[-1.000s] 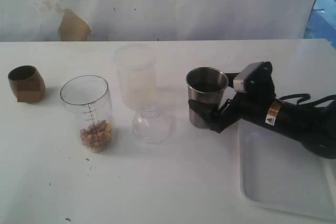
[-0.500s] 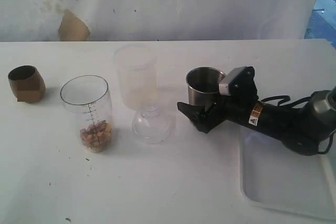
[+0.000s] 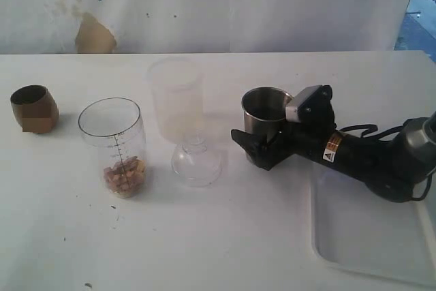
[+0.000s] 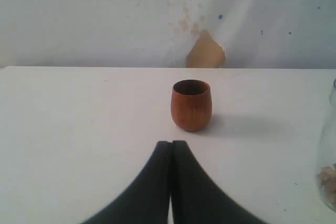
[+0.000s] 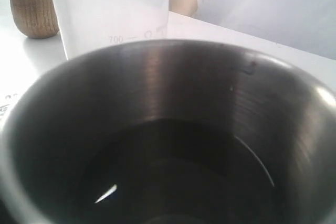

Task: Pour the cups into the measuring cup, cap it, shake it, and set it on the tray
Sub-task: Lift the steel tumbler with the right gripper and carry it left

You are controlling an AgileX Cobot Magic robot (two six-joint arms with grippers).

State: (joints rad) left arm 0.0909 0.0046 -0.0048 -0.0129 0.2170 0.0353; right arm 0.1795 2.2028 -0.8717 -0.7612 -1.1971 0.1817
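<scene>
My right fingers, low above the table around the steel tumbler's side (image 3: 262,127), would hold it if closed now.
The steel tumbler (image 3: 264,115) stands upright on the table, and my right gripper (image 3: 248,149) reaches in low around its base from the right. The tumbler's dark inside (image 5: 157,129) fills the right wrist view and hides the fingers, so their grip is unclear. At the far left stands the brown cup (image 3: 34,108) (image 4: 191,104). My left gripper (image 4: 171,145) is shut and empty a short way in front of it. The measuring cup (image 3: 112,146) is uncapped and holds brown bits at its bottom. The white tray (image 3: 368,236) lies at the front right.
A frosted white cup (image 3: 176,97) (image 5: 115,19) stands between the measuring cup and the tumbler. A clear dome lid (image 3: 196,161) lies in front of it. My right arm (image 3: 368,158) stretches over the tray's back edge. A tan patch (image 3: 94,34) marks the back wall.
My right gripper slid left and lower along the tumbler, its fingers now reaching past the base. The tumbler and the other things have stayed put.
</scene>
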